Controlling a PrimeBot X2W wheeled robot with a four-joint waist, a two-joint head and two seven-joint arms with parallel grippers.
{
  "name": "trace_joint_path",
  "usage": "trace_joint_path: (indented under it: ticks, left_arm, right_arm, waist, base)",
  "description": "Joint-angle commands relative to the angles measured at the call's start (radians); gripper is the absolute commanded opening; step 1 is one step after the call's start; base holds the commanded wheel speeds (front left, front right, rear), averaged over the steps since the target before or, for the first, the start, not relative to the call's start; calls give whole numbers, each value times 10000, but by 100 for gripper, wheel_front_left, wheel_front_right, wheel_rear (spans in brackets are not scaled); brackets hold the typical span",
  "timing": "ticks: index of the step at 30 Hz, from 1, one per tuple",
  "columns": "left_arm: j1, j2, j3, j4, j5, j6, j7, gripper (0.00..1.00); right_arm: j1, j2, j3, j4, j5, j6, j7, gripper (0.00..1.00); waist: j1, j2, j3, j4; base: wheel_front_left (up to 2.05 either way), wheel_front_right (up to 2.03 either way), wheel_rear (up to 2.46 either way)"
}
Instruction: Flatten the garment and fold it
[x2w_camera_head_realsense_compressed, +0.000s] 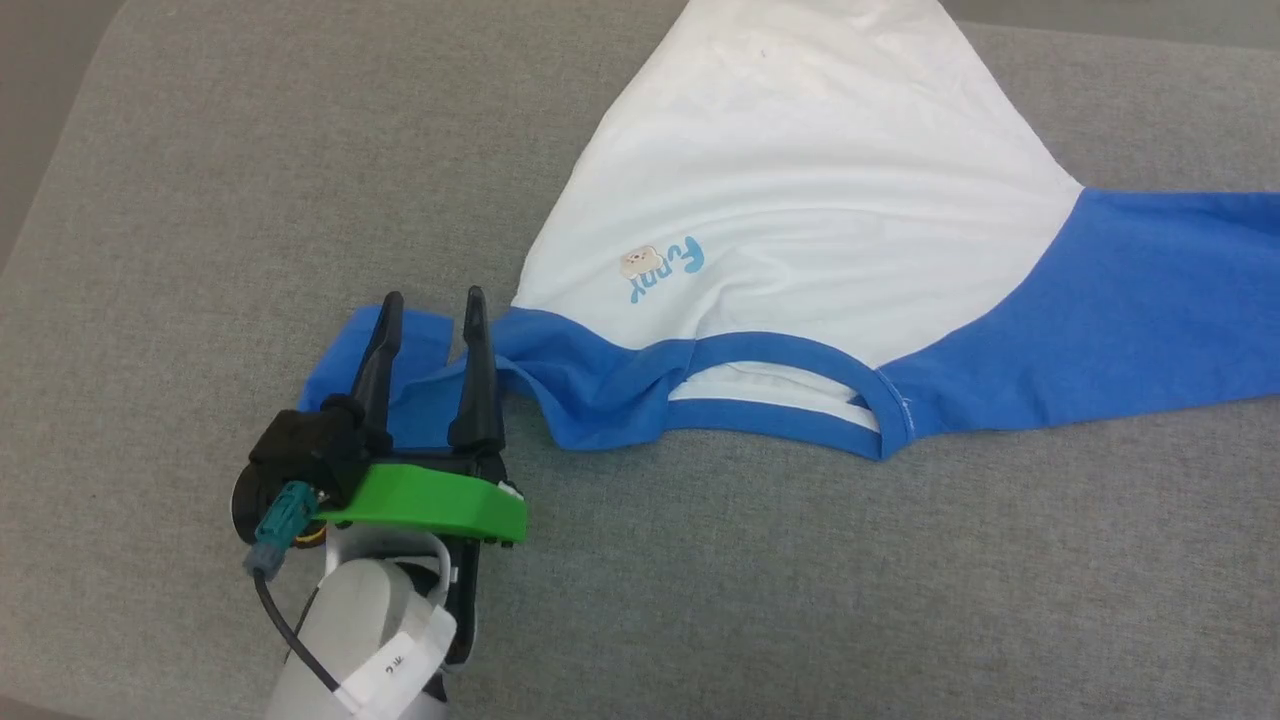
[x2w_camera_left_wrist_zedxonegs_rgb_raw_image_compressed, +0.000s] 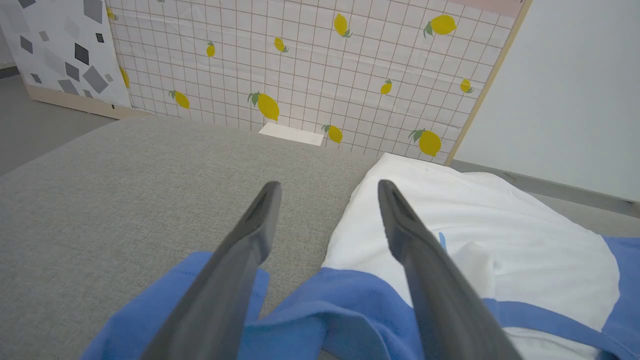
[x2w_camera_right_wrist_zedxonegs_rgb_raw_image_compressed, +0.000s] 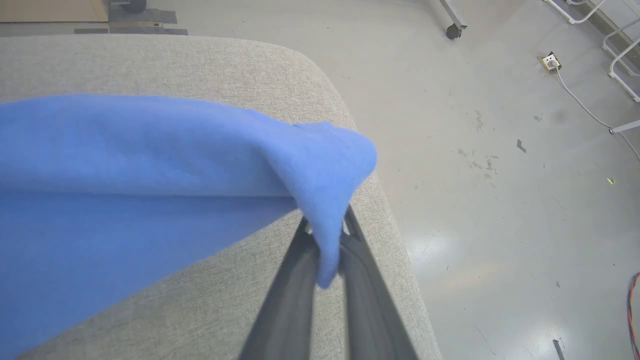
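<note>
I need to flatten the garment (x2w_camera_head_realsense_compressed: 800, 180), so my left gripper will next grab the bunched blue sleeve's raised fold at the garment's shoulder (x2w_camera_head_realsense_compressed: 518, 348).
The garment (x2w_camera_head_realsense_compressed: 800, 180), a white T-shirt with blue sleeves and neck trim, lies chest-up on the grey padded table (x2w_camera_head_realsense_compressed: 200, 200), collar toward me. Its one sleeve is bunched at the lower left, the other stretches off the right edge. My left gripper (x2w_camera_head_realsense_compressed: 432, 305) stands open over the bunched blue sleeve (x2w_camera_left_wrist_zedxonegs_rgb_raw_image_compressed: 300, 310), one finger on each side of a fold, nothing pinched. In the right wrist view my right gripper (x2w_camera_right_wrist_zedxonegs_rgb_raw_image_compressed: 325, 230) is shut on the end of the other blue sleeve (x2w_camera_right_wrist_zedxonegs_rgb_raw_image_compressed: 150, 170), lifted above the table near its rounded corner.
The table's rounded corner (x2w_camera_right_wrist_zedxonegs_rgb_raw_image_compressed: 320, 70) and edge lie close to my right gripper, with bare floor (x2w_camera_right_wrist_zedxonegs_rgb_raw_image_compressed: 500, 175) beyond. A lemon-patterned panel (x2w_camera_left_wrist_zedxonegs_rgb_raw_image_compressed: 310, 65) stands behind the table's far edge. Grey padding stretches left of the shirt.
</note>
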Motion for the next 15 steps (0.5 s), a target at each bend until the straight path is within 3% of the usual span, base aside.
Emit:
trace_joint_path:
  ticks: [1, 8, 15]
  left_arm:
    - [-83, 30, 22, 4, 121, 23, -46, 100]
    - [40, 60, -63, 244, 49, -10, -32, 100]
    - [349, 250, 28, 345, -78, 19, 100, 100]
  right_arm:
    - [-139, 154, -5, 35, -102, -17, -132, 100]
    - [37, 829, 818, -477, 535, -17, -759, 100]
    - [1278, 2362, 2191, -2469, 1904, -17, -1776, 100]
  waist:
    - [-1, -1, -104, -59]
    - [-1, -1, -791, -174]
    - [-1, -1, -1556, -441]
  base:
    - [0, 0, 0]
    - [0, 0, 0]
    - [0, 0, 0]
